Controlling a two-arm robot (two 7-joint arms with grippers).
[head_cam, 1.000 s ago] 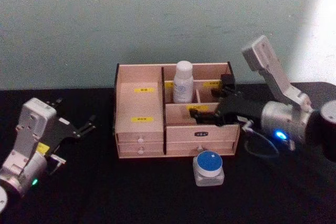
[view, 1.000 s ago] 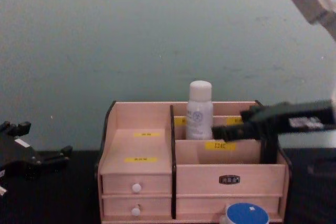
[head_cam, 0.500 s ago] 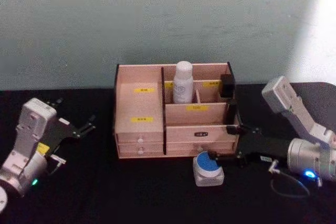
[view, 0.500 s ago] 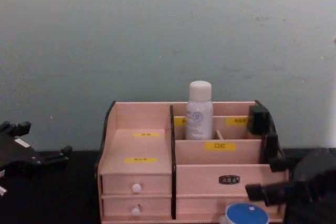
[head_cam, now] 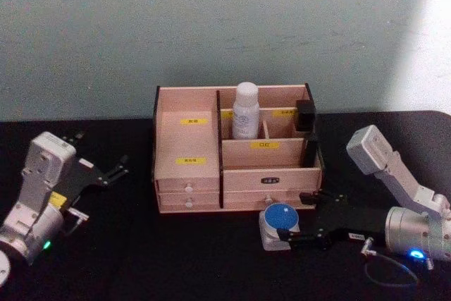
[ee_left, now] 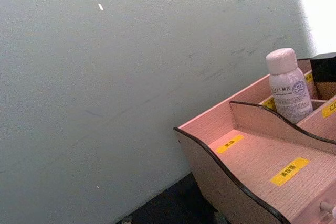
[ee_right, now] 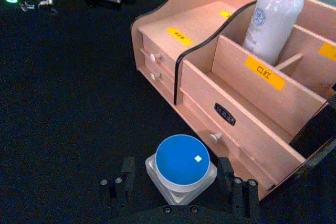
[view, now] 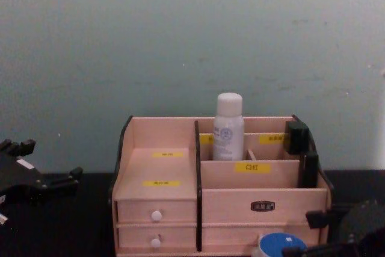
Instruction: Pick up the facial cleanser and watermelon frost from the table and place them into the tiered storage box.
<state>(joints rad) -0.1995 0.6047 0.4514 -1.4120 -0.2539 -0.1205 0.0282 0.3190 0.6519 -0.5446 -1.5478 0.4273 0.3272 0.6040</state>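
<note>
Next, my right gripper grabs the squat jar by its blue lid (view: 277, 246) (ee_right: 182, 168), to place the jar into the tiered storage box.
The tiered storage box (head_cam: 187, 142) (view: 159, 154) (ee_right: 247, 103) (ee_left: 252, 156) stands mid-table. A white bottle (head_cam: 246, 109) (view: 228, 127) (ee_right: 278, 17) (ee_left: 287, 88) stands upright in a back compartment, and a black object (head_cam: 305, 115) (view: 295, 136) sits in the back right one. On the table before the drawers rests a white jar with a blue lid (head_cam: 278, 225) (ee_right: 182, 168) (view: 277, 246). I cannot tell which item is the facial cleanser or the watermelon frost. My right gripper (head_cam: 290, 215) (ee_right: 178, 192) is open, one finger on each side of the jar. My left gripper (head_cam: 102, 151) (view: 45, 161) rests open at far left.
A black cloth (head_cam: 176, 259) covers the table, and a pale green wall (head_cam: 211, 26) rises close behind the box. A grey cable (head_cam: 387, 273) loops under my right wrist. Bare cloth lies between my left gripper and the box.
My right gripper has pulled away from the box's front compartment, leaving a black tube at its right end, and has dropped to the table around the blue-lidded jar. The left arm has not moved.
</note>
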